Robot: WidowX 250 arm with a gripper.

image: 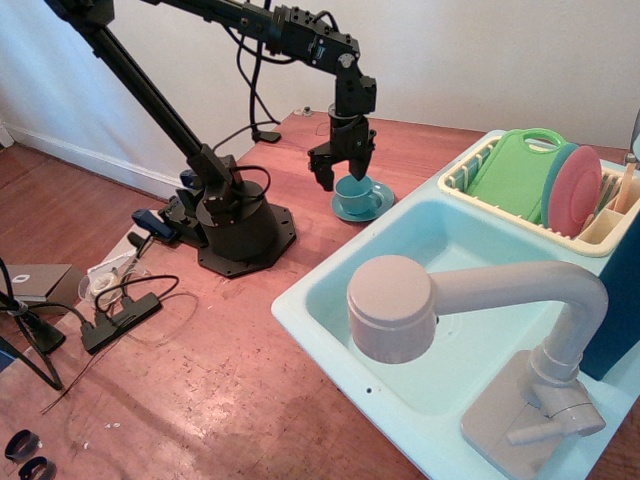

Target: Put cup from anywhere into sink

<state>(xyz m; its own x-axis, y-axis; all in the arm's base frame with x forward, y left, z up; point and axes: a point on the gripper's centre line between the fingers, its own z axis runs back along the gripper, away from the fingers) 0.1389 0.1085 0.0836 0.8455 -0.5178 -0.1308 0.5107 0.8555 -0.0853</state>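
My gripper grabs the teal-blue cup by its rim (354, 183) next, to put it into the sink.
The small teal-blue cup (356, 194) stands upright on a matching flat saucer (380, 208) on the wooden table, just beyond the far left corner of the sink (300, 303). The sink is a light aqua basin with a chunky pale grey faucet (440, 300) at its near side. My gripper (343, 171) hangs straight down right above the cup's rim. It is open, with one finger left of the cup and the other over its back edge. It holds nothing.
A cream dish rack (470, 172) with a green board and pink and teal plates sits behind the sink at the right. The arm's black base (240, 230) stands left of the cup. Cables and a black box (120, 315) lie at the left.
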